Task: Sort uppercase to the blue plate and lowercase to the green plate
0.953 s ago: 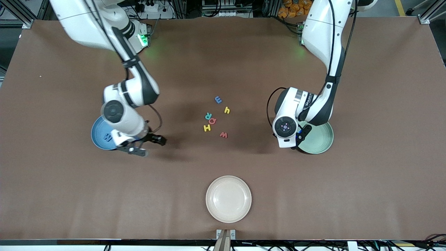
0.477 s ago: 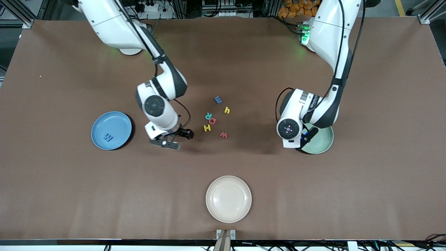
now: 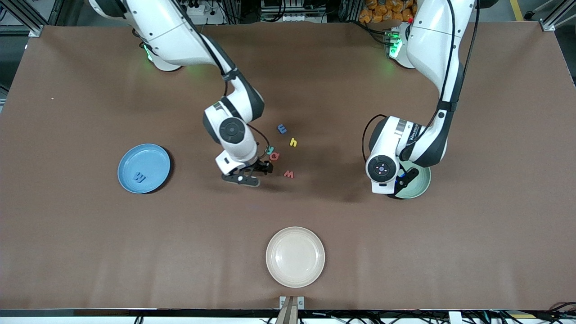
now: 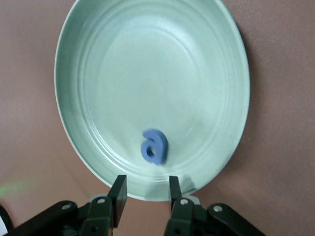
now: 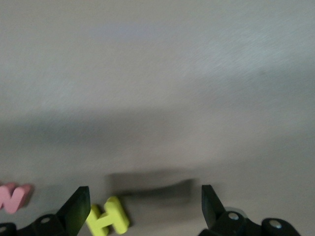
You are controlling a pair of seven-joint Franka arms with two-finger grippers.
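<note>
The yellow H (image 5: 108,219) lies beside one finger and closing now would miss it, so it is too early to close. My right gripper should first move about 4 cm toward the H and about 1 cm down, then close on it.
The blue plate (image 3: 155,159) holds a blue M (image 3: 139,177). My right gripper (image 3: 254,174) hangs open, low over the letter cluster. A yellow H (image 5: 107,216) lies by one finger and a red w (image 5: 14,196) is just outside the jaws. On the table lie a red Q (image 3: 274,156), a partly hidden teal R (image 3: 269,150), a yellow h (image 3: 293,142), a blue E-shaped letter (image 3: 282,129) and the red w (image 3: 289,174). My left gripper (image 4: 145,184) is open over the rim of the green plate (image 4: 147,73). A blue a (image 4: 154,146) lies inside that plate.
A cream-white plate (image 3: 295,256) sits near the table's front edge, nearer to the camera than the letters. The green plate (image 3: 420,180) lies toward the left arm's end, the blue plate toward the right arm's end.
My right arm swung from the blue plate to the letter cluster, staying open. My left gripper's jaws parted over the green plate, and the blue a now lies in the plate.
</note>
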